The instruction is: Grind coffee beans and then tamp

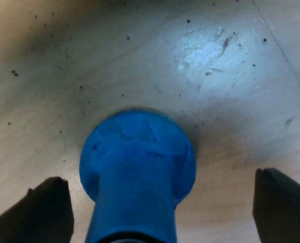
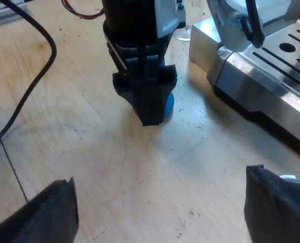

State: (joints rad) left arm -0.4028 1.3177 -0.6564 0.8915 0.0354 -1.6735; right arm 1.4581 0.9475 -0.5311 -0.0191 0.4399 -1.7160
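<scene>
The left gripper should next grab the tamper by its handle (image 1: 134,197), so that the blue tamper's round base (image 1: 138,124) stays free to press into the portafilter's basket.
A blue tamper (image 1: 139,167) stands upright on the pale wooden table (image 1: 205,76). My left gripper (image 1: 160,182) is open, with one black finger (image 1: 46,210) on each side of the tamper and a clear gap to both. From the right wrist view, the left gripper (image 2: 151,109) reaches down over the tamper (image 2: 168,105), of which a blue edge peeks out by the fingers. My right gripper (image 2: 160,177) hangs open above bare table, a short way from the tamper, with nothing between its fingers.
The espresso machine's metal base and slotted drip tray (image 2: 271,71) stand close beside the tamper. A measuring glass (image 2: 182,31) sits on the table by the machine's corner. Dark coffee specks (image 1: 13,73) are scattered over the wood.
</scene>
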